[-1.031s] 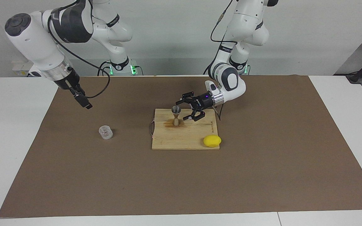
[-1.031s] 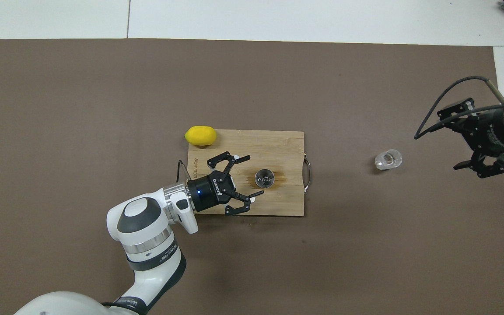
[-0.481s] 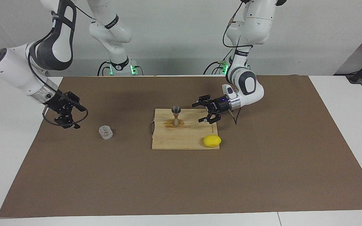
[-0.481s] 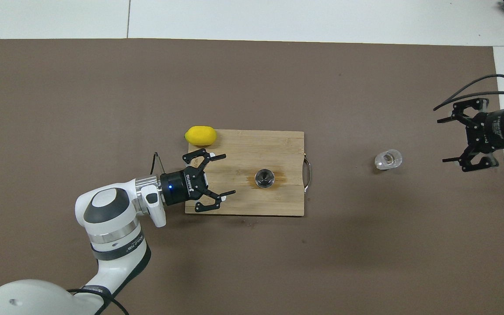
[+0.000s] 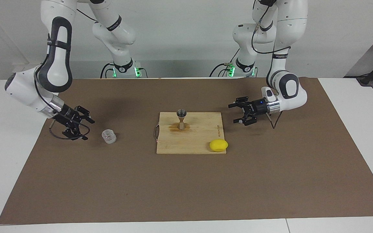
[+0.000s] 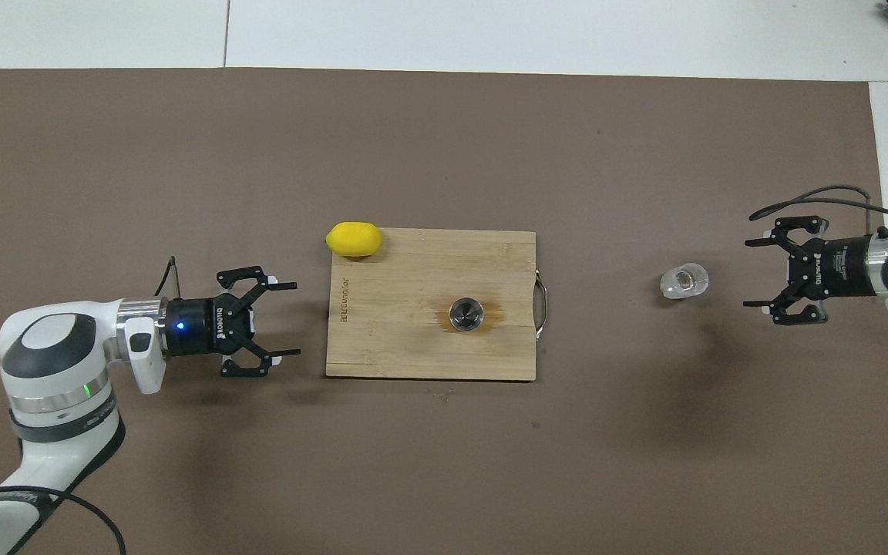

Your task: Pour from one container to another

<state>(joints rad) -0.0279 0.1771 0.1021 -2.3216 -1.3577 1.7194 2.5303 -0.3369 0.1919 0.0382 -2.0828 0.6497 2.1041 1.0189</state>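
My right gripper is going to grab the small clear ridged glass cup by its side (image 6: 691,288). The cup should then pour into the jigger (image 6: 465,314).
A small clear ridged glass cup (image 5: 109,136) (image 6: 684,280) stands on the brown mat toward the right arm's end. My right gripper (image 5: 88,130) (image 6: 748,274) is low beside it, open, fingers pointing at the cup with a small gap between. A silvery hourglass jigger (image 5: 181,119) (image 6: 465,314) stands upright on a wooden cutting board (image 5: 202,136) (image 6: 413,270), on a brown stain. My left gripper (image 5: 232,114) (image 6: 295,319) is open and holds nothing, low over the mat just off the board's edge toward the left arm's end.
A yellow lemon (image 5: 218,145) (image 6: 353,239) lies at the board's corner farther from the robots, toward the left arm's end. A wire handle (image 6: 542,308) sticks out from the board toward the cup. The brown mat (image 5: 270,178) covers most of the white table.
My left gripper has drawn back from beside the jigger, off the board toward the left arm's end. The right gripper has come down and turned to face the glass cup.
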